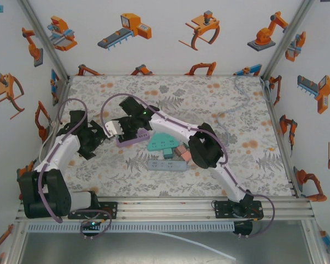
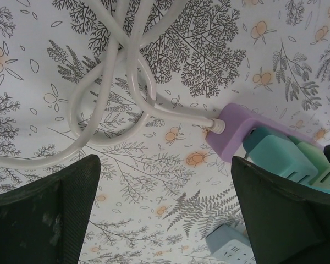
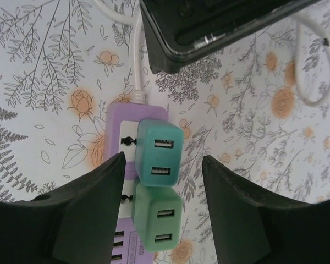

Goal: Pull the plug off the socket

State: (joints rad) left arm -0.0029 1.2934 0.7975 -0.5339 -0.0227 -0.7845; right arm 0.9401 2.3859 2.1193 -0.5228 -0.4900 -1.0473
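Note:
The teal plug [image 3: 159,154] needs to come off the socket. My right gripper will grab it next by its opposite sides to pull it off, and the green plug [image 3: 157,220] will stay free.
A purple socket strip [image 3: 116,118] lies on the floral table with two USB plugs in it, a teal plug [image 3: 159,154] and a green plug [image 3: 157,220] side by side. My right gripper [image 3: 164,165] hovers over them, open, one finger on each side of the plugs, with a gap to both. In the top view the right gripper [image 1: 133,122] is above the purple strip [image 1: 133,137]. My left gripper [image 2: 165,181] stands wide open over bare cloth just left of the strip's cable end [image 2: 231,129], holding nothing; the teal plug [image 2: 275,157] shows beside its right finger.
The strip's white cable [image 2: 99,82] loops across the table behind it. A teal strip [image 1: 160,144], a grey-blue strip [image 1: 166,165] and a pinkish plug [image 1: 181,151] lie right of the purple one. The left gripper [image 1: 102,132] and the right gripper are close together.

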